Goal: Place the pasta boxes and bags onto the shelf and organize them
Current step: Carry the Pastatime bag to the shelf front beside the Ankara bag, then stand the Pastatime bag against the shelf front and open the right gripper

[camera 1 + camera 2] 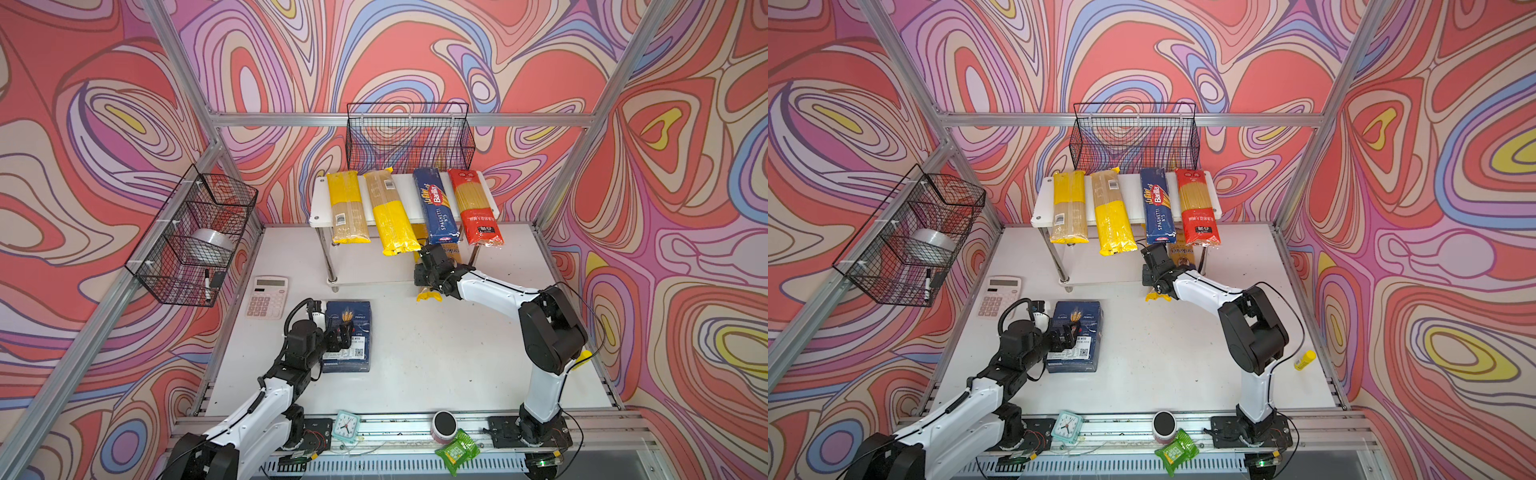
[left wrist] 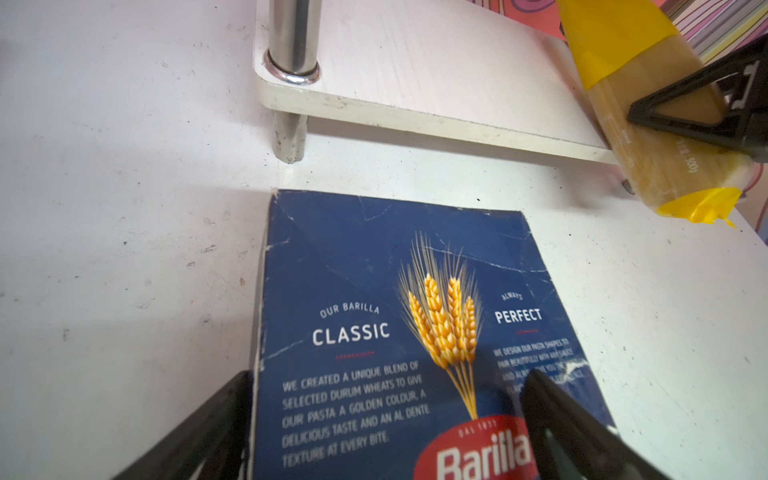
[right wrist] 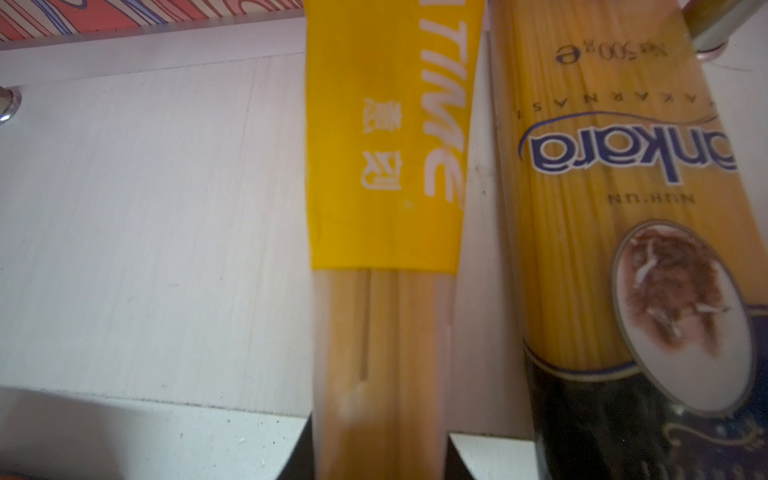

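Note:
The longer part of the yellow PASTA TIME bag is above the flat lower board. The bag would land there if my right gripper opened now.
In both top views the two-tier shelf (image 1: 322,199) (image 1: 1044,199) carries on its top board two yellow bags (image 1: 347,208) (image 1: 392,212), the blue Barilla Spaghetti box (image 1: 435,205) and a red bag (image 1: 473,208). My right gripper (image 1: 426,278) (image 3: 380,432) is shut on the yellow PASTA TIME bag (image 3: 386,145). That bag lies partly on the lower board (image 3: 145,208), its end (image 1: 428,296) sticking out, beside a dark blue-gold bag (image 3: 602,166). My left gripper (image 1: 341,334) (image 2: 390,376) hangs open over a flat navy Barilla box (image 1: 353,309) (image 2: 374,291) on the table. One finger is beside the box's edge, the other above its face.
A pink calculator (image 1: 267,297) lies left of the navy box. Black wire baskets hang on the back wall (image 1: 409,137) and the left wall (image 1: 195,232). Along the front rail stand a small clock (image 1: 345,426), a round can (image 1: 444,426) and a green packet (image 1: 457,451). A yellow tube (image 1: 1305,359) lies far right.

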`<state>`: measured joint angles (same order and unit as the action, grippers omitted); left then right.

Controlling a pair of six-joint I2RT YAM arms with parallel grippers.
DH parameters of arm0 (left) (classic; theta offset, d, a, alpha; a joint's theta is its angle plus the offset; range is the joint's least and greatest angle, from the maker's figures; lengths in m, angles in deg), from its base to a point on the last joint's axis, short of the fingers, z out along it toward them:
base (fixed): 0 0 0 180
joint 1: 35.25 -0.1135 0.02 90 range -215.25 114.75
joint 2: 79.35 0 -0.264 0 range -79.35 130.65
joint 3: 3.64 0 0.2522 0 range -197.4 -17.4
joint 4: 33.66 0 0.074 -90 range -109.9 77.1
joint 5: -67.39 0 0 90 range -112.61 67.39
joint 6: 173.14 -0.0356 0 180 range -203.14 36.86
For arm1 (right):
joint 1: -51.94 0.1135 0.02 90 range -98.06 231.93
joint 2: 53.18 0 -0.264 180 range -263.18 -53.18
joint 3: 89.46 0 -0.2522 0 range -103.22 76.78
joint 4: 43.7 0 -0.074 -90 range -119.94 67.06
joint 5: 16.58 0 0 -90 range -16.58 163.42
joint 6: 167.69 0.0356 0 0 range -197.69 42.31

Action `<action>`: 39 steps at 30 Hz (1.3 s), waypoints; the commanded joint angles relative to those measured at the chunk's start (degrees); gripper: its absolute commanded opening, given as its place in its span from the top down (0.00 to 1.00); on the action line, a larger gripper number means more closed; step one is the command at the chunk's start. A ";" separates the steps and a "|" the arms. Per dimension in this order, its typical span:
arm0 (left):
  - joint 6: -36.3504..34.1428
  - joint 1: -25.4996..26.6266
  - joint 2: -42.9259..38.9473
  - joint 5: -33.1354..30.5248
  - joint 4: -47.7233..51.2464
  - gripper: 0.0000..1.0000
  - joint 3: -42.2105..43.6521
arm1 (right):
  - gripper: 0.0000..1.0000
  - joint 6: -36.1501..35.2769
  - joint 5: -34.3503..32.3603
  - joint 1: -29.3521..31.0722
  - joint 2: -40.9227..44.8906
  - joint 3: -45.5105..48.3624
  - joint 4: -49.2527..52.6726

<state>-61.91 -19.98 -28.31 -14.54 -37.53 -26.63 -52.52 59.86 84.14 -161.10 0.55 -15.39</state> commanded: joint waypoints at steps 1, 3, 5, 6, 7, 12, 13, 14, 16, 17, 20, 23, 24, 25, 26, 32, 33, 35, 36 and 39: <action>-0.35 -0.04 -0.69 2.06 -1.62 0.00 -0.06 | 0.81 0.45 -1.48 -0.39 0.18 -2.92 -5.19; -0.43 0.02 -0.84 2.29 -1.62 0.00 -0.08 | 0.59 0.69 -1.26 -0.39 0.04 -3.27 -4.60; -0.49 -0.02 -1.18 2.30 -1.70 0.00 0.13 | 0.49 0.83 -0.73 -0.38 -0.02 -3.16 -4.10; -0.42 0.03 -1.34 2.27 -1.72 0.00 0.26 | 0.47 1.06 -0.33 -0.37 -0.01 -2.95 -3.86; -0.41 0.03 -1.62 2.34 -1.79 0.00 0.35 | 0.44 1.20 -0.02 -0.37 0.07 -2.67 -3.66; -0.41 -0.02 -2.77 2.37 -2.19 0.00 1.02 | 0.37 2.40 3.04 -0.39 3.44 0.91 -3.64; -0.40 0.01 -2.88 2.33 -2.32 0.00 1.10 | 0.36 2.87 3.52 -0.35 4.61 2.30 -3.88; -0.42 0.02 -2.97 2.46 -2.34 0.00 1.15 | 0.36 3.30 3.71 -0.31 5.97 4.09 -4.23; -0.50 0.03 -2.84 2.55 -2.50 0.00 1.22 | 0.36 4.04 3.96 -0.27 9.46 7.48 -4.33; -0.49 0.00 -2.73 2.65 -2.57 0.00 1.21 | 0.36 4.30 4.04 -0.24 10.95 9.25 -4.34; -0.51 -0.04 -2.28 2.50 -2.59 0.00 0.96 | 0.33 4.54 5.98 0.13 14.92 13.71 -4.30; -0.49 -0.02 -1.75 2.67 -2.50 0.00 0.63 | 0.32 3.94 8.66 0.94 18.68 16.77 -2.93; -0.51 -0.06 -1.58 2.65 -2.41 0.00 0.63 | 0.32 3.96 8.51 1.46 19.94 17.49 -1.82; -0.51 0.00 -1.48 2.60 -2.39 0.00 0.59 | 0.32 3.65 8.81 1.64 21.01 18.11 -1.18; -0.49 -0.02 -1.35 2.58 -2.38 0.00 0.50 | 0.32 3.25 9.97 1.71 22.07 18.88 -0.77; -0.58 -0.01 -0.87 2.31 -2.47 0.00 0.20 | 0.31 1.37 25.19 1.89 26.16 27.56 -11.83; -0.56 0.01 -0.78 2.39 -2.33 0.00 0.15 | 0.31 1.64 27.29 1.84 25.97 28.23 -13.41; -0.59 0.02 -0.77 2.73 -2.24 0.00 0.10 | 0.30 2.29 29.04 1.89 25.03 29.05 -14.79; -0.61 0.01 -0.77 2.69 -2.24 0.00 0.10 | 0.30 2.42 29.48 1.88 24.41 29.13 -15.04; -0.58 -0.02 -0.77 2.56 -2.24 0.00 0.12 | 0.30 2.43 30.79 1.86 22.84 29.81 -17.01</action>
<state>-61.93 -19.98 -29.31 -13.75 -38.25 -26.17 -49.92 86.13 85.78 -136.99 29.51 -27.48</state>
